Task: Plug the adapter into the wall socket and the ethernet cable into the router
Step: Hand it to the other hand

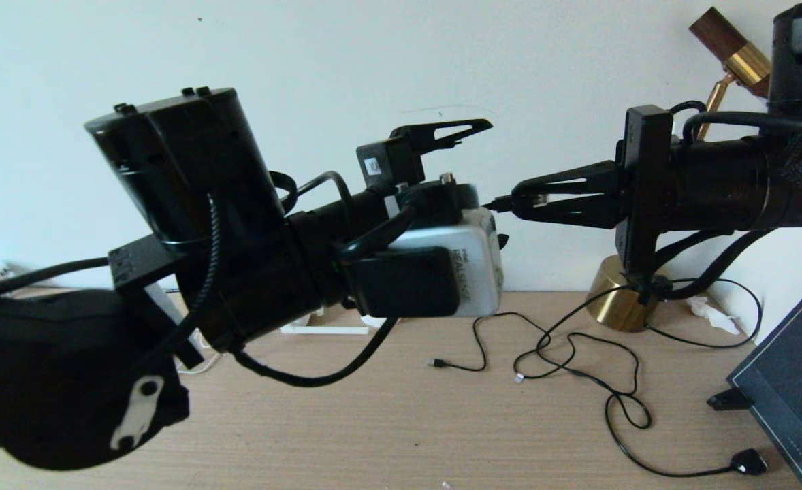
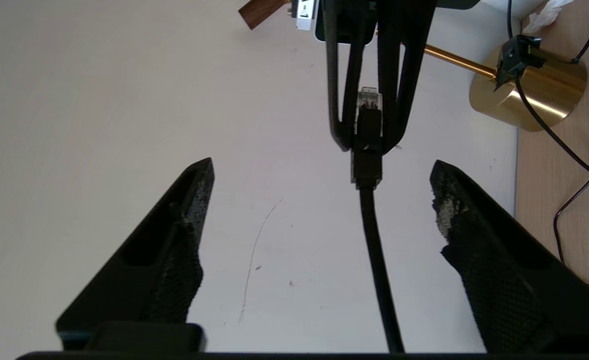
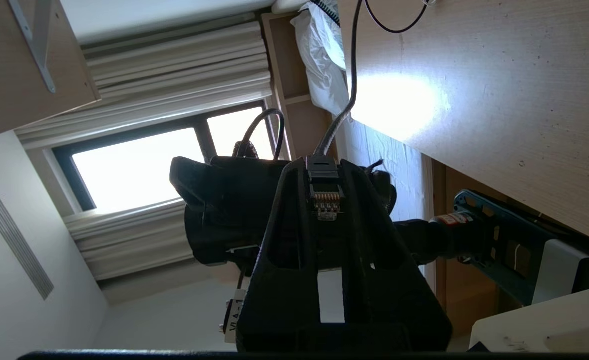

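Observation:
I should next use my left gripper to grab the ethernet plug by its black boot (image 2: 367, 168) that sticks out, because my right gripper's fingers cover the clear clip end.
My right gripper (image 1: 520, 201) is held up in front of the wall, shut on the clip plug (image 1: 540, 199) of the black ethernet cable. The plug's gold contacts (image 3: 326, 200) sit back between the fingers, and its black boot sticks out past the fingertips. My left gripper (image 1: 496, 182) faces it, open. In the left wrist view the cable (image 2: 374, 240) runs from the plug between the left fingers (image 2: 194, 215) without touching either. The left arm hides the table behind it. The adapter, wall socket and router are not visible.
A brass lamp base (image 1: 622, 299) stands at the back right of the wooden table (image 1: 401, 422). Thin black cords (image 1: 578, 354) loop across the table to a small black plug. A dark panel (image 1: 789, 381) leans at the right edge.

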`<state>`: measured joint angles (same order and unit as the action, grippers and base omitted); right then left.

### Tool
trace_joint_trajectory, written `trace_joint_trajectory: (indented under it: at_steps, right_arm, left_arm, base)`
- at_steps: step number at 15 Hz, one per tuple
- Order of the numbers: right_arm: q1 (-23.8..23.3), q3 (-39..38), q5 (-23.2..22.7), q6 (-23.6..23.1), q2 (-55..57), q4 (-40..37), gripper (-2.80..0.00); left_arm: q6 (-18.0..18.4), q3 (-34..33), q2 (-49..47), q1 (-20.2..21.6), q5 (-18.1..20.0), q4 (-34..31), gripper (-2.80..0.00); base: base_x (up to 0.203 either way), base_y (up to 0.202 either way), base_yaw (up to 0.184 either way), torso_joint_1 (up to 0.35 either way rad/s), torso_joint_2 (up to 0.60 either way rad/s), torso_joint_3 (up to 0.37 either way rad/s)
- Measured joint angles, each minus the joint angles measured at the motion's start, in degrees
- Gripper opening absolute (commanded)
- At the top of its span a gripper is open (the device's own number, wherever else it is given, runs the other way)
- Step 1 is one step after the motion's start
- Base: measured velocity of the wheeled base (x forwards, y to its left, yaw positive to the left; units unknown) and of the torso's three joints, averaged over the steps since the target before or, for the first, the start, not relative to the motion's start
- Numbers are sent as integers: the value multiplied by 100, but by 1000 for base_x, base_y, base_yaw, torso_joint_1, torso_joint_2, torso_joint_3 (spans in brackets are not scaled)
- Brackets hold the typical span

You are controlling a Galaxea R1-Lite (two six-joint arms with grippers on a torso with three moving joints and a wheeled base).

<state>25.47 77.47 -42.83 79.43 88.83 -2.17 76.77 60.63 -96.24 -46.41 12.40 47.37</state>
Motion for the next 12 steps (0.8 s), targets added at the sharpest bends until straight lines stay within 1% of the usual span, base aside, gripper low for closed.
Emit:
trace_joint_trajectory:
  at_steps: [5, 6, 7, 12]
  right_arm:
    - [0, -20, -66, 18, -50, -2, -280]
    - [-2, -24, -66, 22, -55, -2, -280]
    - [-2, -32, -69, 19, -57, -3, -280]
    - [2, -42, -67, 20, -77, 0, -280]
  left_arm:
    - [-8, 27, -48, -15, 34, 1, 0]
    - [-9, 27, -48, -17, 39, 1, -70]
    - [-9, 25, -50, -17, 56, 0, -280]
    - [-9, 17, -97, -22, 63, 1, -280]
  base:
    - [0, 0, 0, 0, 0, 0]
    - [0, 0, 0, 0, 0, 0]
    - [0, 0, 0, 0, 0, 0]
    - [0, 0, 0, 0, 0, 0]
